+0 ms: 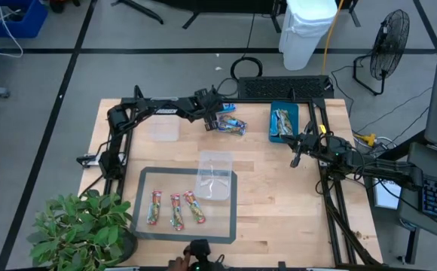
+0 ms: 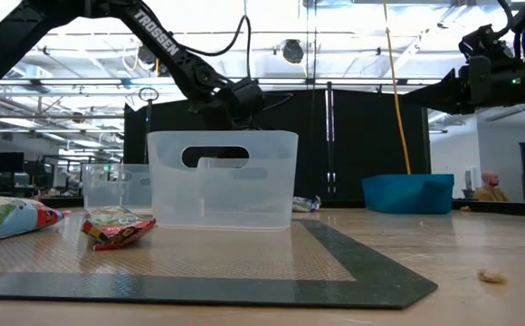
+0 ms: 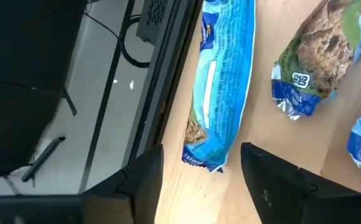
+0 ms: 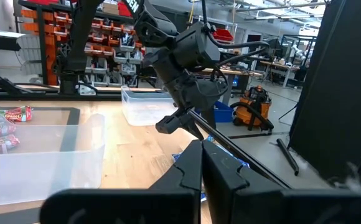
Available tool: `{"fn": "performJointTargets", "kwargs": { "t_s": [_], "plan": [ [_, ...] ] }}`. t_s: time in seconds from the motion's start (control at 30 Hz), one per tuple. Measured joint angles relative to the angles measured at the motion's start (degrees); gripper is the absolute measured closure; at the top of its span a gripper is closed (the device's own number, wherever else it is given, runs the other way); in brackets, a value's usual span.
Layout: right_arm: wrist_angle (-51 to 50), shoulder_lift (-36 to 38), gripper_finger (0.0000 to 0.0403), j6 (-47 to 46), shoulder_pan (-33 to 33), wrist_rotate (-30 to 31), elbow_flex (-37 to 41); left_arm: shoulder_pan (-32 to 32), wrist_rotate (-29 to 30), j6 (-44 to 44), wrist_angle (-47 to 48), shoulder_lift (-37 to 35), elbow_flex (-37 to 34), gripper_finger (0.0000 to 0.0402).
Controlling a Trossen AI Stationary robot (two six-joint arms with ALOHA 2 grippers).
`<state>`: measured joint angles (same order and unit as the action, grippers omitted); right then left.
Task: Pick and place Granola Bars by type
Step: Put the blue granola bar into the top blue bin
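Note:
I will sort the blue granola bar into the clear tub, and for that my left gripper will next grip it by its crimped wrapper end (image 3: 204,157).
Several bright blue granola bars (image 1: 231,125) lie flat on the wood near the table's far edge. My left gripper (image 1: 211,118) hovers over them, open. In the left wrist view its fingers (image 3: 144,182) stand on either side of the near end of one blue bar (image 3: 223,81) without touching it. Three red-and-green bars (image 1: 175,210) lie side by side on the dark mat (image 1: 145,226). Blue-and-white bars (image 1: 282,120) lie in the teal tray (image 1: 295,111). My right gripper (image 1: 297,153) is shut and empty, just on the near side of that tray.
One clear tub (image 1: 215,175) stands on the mat's far right corner, and a second clear tub (image 1: 163,129) stands under my left arm. A potted plant (image 1: 75,229) overhangs the near left corner. A black perforated box (image 1: 282,88) lies beyond the far edge. Bare wood lies to the near right.

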<state>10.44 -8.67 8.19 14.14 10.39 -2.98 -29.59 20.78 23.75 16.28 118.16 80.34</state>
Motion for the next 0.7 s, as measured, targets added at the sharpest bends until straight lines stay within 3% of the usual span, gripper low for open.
{"fn": "performJointTargets", "kwargs": {
  "t_s": [0.3, 0.7],
  "plan": [
    [-0.02, 0.00, 0.0399, 0.00, -0.01, 0.00, 0.00, -1.41, -7.26, -2.46, 0.82, 0.94, 0.02, 0.0196],
    [-0.01, 0.00, 0.0399, 0.00, 0.00, 0.00, 0.00, -2.92, -10.91, -7.92, 1.41, 0.81, 0.02, 0.0204]
  ]
}}
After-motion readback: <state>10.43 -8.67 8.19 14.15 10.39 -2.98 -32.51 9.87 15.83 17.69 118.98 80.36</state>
